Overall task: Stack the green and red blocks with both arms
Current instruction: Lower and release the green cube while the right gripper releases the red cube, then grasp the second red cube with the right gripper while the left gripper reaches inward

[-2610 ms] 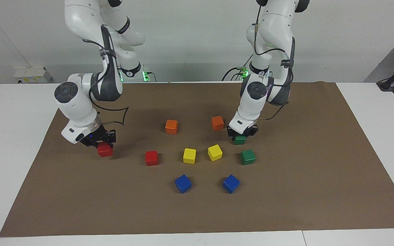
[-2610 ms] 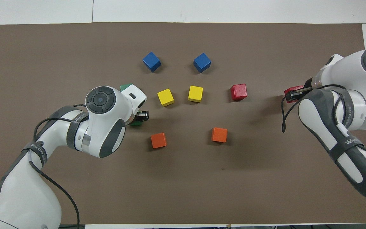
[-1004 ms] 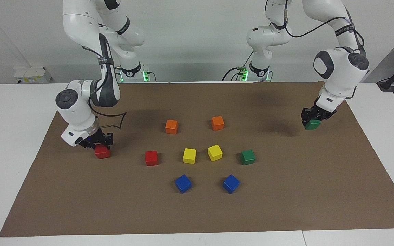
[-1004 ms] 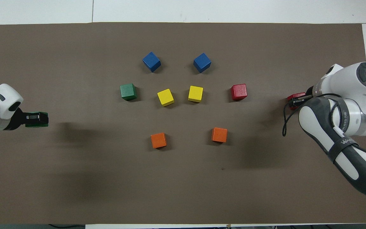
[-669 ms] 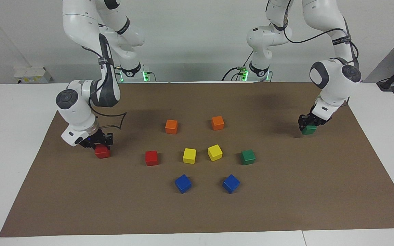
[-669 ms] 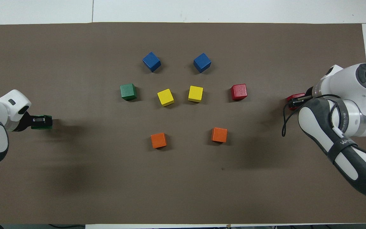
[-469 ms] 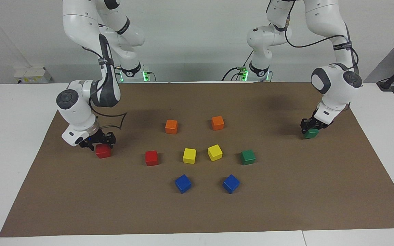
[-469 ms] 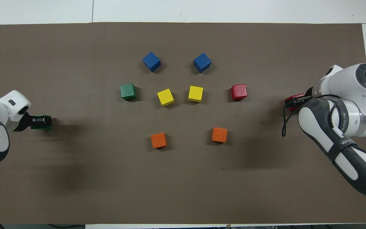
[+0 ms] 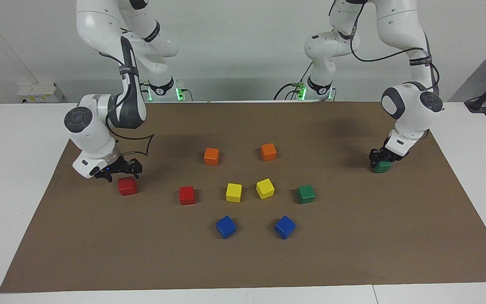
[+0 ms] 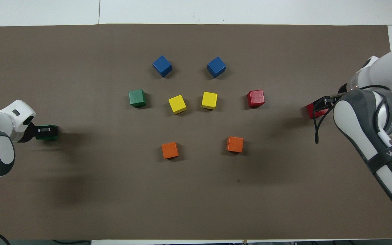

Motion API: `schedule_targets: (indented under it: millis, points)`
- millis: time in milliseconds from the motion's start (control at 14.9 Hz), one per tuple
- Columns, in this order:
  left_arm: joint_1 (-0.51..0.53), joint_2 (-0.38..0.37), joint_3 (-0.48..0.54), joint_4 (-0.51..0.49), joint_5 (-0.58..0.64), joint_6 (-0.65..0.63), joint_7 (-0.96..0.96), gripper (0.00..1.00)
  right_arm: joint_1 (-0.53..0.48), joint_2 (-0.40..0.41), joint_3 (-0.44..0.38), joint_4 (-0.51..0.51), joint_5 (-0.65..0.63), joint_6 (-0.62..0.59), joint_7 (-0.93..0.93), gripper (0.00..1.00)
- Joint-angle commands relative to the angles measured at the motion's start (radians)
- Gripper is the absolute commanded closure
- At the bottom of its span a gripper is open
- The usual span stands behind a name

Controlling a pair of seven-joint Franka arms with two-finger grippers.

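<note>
The bottom of the green block is on the brown mat, so my left gripper needs to let go of the green block now, and the block would stand.
One red block (image 9: 127, 186) lies on the brown mat at the right arm's end; it also shows in the overhead view (image 10: 312, 111). My right gripper (image 9: 118, 169) is open and hangs just above it, free of it. One green block (image 9: 382, 167) sits low on the mat at the left arm's end, with my left gripper (image 9: 381, 159) shut on it; the overhead view shows that gripper (image 10: 43, 131) too. A second red block (image 9: 187, 195) and a second green block (image 9: 306, 194) lie at the two ends of the middle row.
Two yellow blocks (image 9: 233, 192) (image 9: 265, 188) lie between the loose red and green blocks. Two orange blocks (image 9: 211, 156) (image 9: 268, 151) lie nearer to the robots. Two blue blocks (image 9: 225, 226) (image 9: 285, 226) lie farther away. The brown mat (image 9: 243, 261) covers the table.
The left arm carried a green block from the middle out to its end of the mat and lowered it. The right gripper opened, let go of its red block and rose.
</note>
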Motion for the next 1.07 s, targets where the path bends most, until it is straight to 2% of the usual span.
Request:
schedule_targets:
  millis: [0,67,134,402,469,736,870,1004]
  points:
    - [0.018,0.012,-0.008,-0.029,-0.006,0.048,0.027,0.9,0.041,0.045,0.007,0.062,0.004,0.01,0.078,0.0]
    - [0.018,0.013,-0.008,-0.029,-0.006,0.047,0.045,0.11,0.083,0.046,0.007,0.062,0.004,0.031,0.118,0.0]
    - [0.018,0.013,-0.008,-0.027,-0.006,0.047,0.062,0.0,0.118,0.048,0.007,0.065,0.006,0.045,0.167,0.0]
    - [0.018,0.01,-0.008,-0.007,-0.006,0.016,0.082,0.0,0.216,0.152,0.007,0.15,0.004,0.061,0.3,0.0]
    - [0.016,0.009,-0.008,0.028,-0.006,-0.03,0.082,0.0,0.229,0.17,0.007,0.154,0.006,0.093,0.308,0.0]
    - [-0.011,0.016,-0.011,0.334,-0.004,-0.376,0.074,0.0,0.258,0.213,0.008,0.143,0.01,0.162,0.33,0.0]
    - [-0.068,0.016,-0.011,0.422,-0.004,-0.423,0.06,0.0,0.279,0.219,0.008,0.112,0.012,0.212,0.331,0.0]
    - [-0.144,0.033,-0.012,0.486,-0.004,-0.45,-0.051,0.0,0.279,0.227,0.008,0.088,0.012,0.248,0.33,0.0]
